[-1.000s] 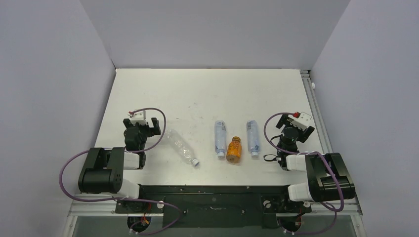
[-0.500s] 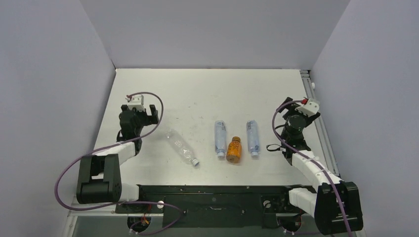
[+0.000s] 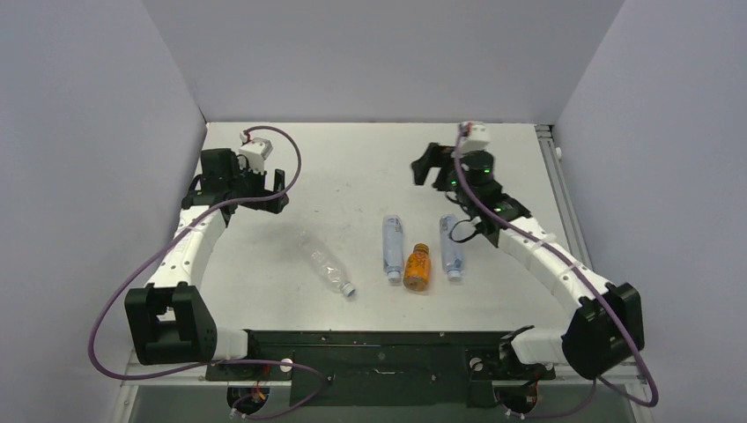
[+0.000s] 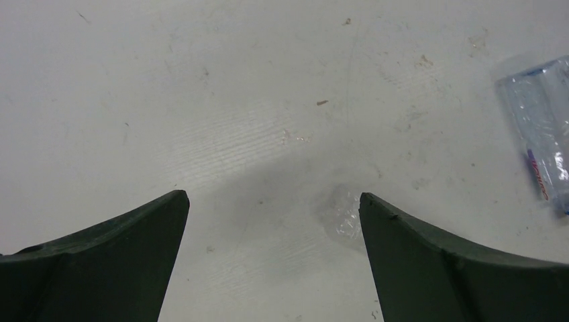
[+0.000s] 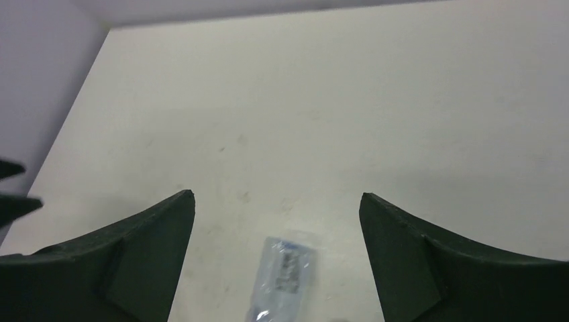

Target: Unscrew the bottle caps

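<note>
The robot's right gripper next needs to grab the clear ribbed bottle by its neck at the white cap (image 3: 347, 287), which leaves the bottle's body free for the left gripper. Then the cap can be unscrewed.
Four bottles lie on the white table. The clear ribbed bottle (image 3: 324, 262) has a white cap (image 3: 350, 289). Two blue-label bottles (image 3: 393, 245) (image 3: 451, 244) have white caps (image 3: 393, 276) (image 3: 454, 275). The squat orange bottle (image 3: 417, 269) has a golden-brown cap (image 3: 421, 248). My left gripper (image 3: 280, 192) is open and empty, raised to the far left of the ribbed bottle, whose base shows by its right finger (image 4: 341, 216). My right gripper (image 3: 425, 169) is open and empty, raised beyond the blue-label bottles, with one of them (image 5: 285, 278) below its jaws.
Grey walls enclose the table (image 3: 352, 159) on the left, back and right. A metal rail (image 3: 564, 194) runs along the right edge. A blue-label bottle (image 4: 542, 144) shows at the right edge of the left wrist view.
Both arms have stretched out from the near edge. The left gripper rose; the right gripper swung up and left past the bottles. The bottles have not moved.
</note>
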`<state>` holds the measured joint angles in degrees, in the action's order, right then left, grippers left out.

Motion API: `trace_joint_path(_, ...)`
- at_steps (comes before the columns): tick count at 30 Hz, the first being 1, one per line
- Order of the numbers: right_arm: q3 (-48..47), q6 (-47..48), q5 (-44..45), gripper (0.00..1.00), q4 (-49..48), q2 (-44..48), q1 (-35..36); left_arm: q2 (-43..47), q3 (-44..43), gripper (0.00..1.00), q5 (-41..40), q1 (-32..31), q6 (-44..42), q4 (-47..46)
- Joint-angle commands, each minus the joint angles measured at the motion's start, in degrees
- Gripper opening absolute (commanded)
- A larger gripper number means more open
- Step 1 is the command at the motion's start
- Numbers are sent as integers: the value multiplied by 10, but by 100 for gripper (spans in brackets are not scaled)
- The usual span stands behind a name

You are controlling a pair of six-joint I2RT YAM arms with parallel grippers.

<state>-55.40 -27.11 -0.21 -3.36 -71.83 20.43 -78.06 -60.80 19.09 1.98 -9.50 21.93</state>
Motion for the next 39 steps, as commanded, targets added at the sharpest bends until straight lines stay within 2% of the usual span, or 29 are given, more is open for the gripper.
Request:
trace_joint_path(1, -77, 50, -9, 88, 155, -65, 170, -3, -77, 97, 78, 7, -54, 166)
trace_joint_path(5, -94, 77, -21, 88, 174, -110, 287, -15, -127, 97, 106, 20, -74, 233)
trace_joint_path(10, -115, 117, -35, 88, 190, -172, 389, 5, -132, 97, 137, 45, -58, 236)
trace_joint_path(15, -116, 125, -24, 88, 182, -218, 424, 34, -114, 97, 136, 53, -34, 212)
trace_joint_path(20, -111, 125, -3, 87, 165, -257, 440, 48, -128, 97, 147, 53, -25, 228)
trace_joint_path(26, -109, 118, 34, 68, 151, -299, 451, 32, -163, 97, 181, 50, -46, 283)
trace_joint_path(31, -109, 114, 56, 58, 141, -325, 457, 39, -162, 97, 187, 37, -67, 296)
trace_joint_path(36, -93, 104, 86, 46, 124, -321, 455, 38, -177, 97, 192, 22, -75, 309)
trace_joint_path(39, -82, 100, 93, 36, 115, -306, 451, 53, -165, 97, 194, 18, -62, 285)
